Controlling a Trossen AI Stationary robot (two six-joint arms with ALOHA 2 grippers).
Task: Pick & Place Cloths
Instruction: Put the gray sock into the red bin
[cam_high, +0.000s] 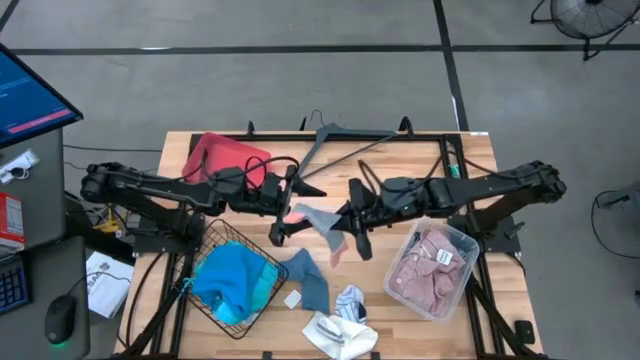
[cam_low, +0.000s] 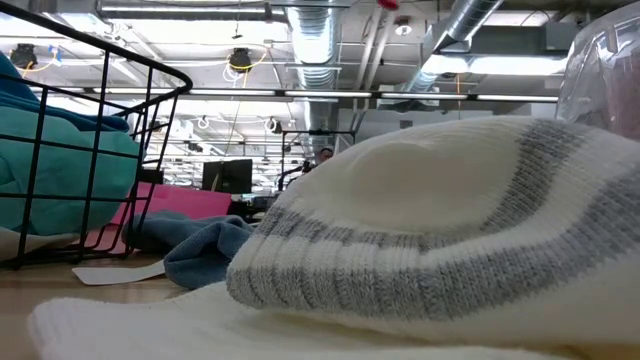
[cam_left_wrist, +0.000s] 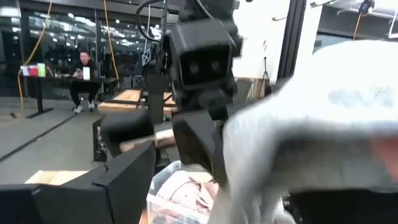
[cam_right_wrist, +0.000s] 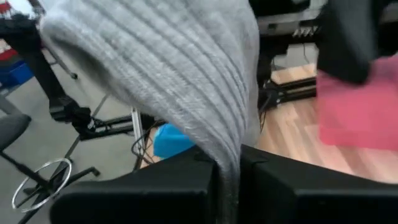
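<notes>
My left gripper closes on the sock now, since the grey sock's coral end (cam_high: 294, 217) lies between the gripper's open fingers, with the ribbed fabric (cam_high: 321, 218) held in my right gripper.
A grey ribbed sock with coral tips (cam_high: 318, 218) hangs above the table's middle between my two grippers; it fills the right wrist view (cam_right_wrist: 174, 68) and looms blurred in the left wrist view (cam_left_wrist: 311, 106). My right gripper (cam_high: 346, 228) (cam_right_wrist: 229, 186) is shut on it. My left gripper (cam_high: 283, 216) (cam_left_wrist: 230, 186) is open, with the sock's coral end (cam_high: 298, 213) between its fingers. A turquoise cloth (cam_high: 232, 278) lies in the wire basket (cam_high: 205, 240). Pale pink checked cloth (cam_high: 425, 270) fills the clear bin. A blue-grey cloth (cam_high: 310, 282) and white striped socks (cam_high: 340, 325) lie flat on the table. My right gripper pinches the grey sock between its two fingers at a ribbed stretch (cam_right_wrist: 227, 158). The sock bulges up beyond the fingers, lifted clear of the table, and a coral end (cam_high: 337, 255) hangs down. My left gripper: the sock lies over one finger; I cannot tell whether it touches.
A grey hanger (cam_high: 335, 138) and a red piece (cam_high: 225, 155) lie near the far edge. The clear bin (cam_high: 462, 240) stands at the right and the basket at the left. The white striped sock (cam_low: 430, 220) blocks most of the low view. A person (cam_left_wrist: 84, 78) sits far behind.
</notes>
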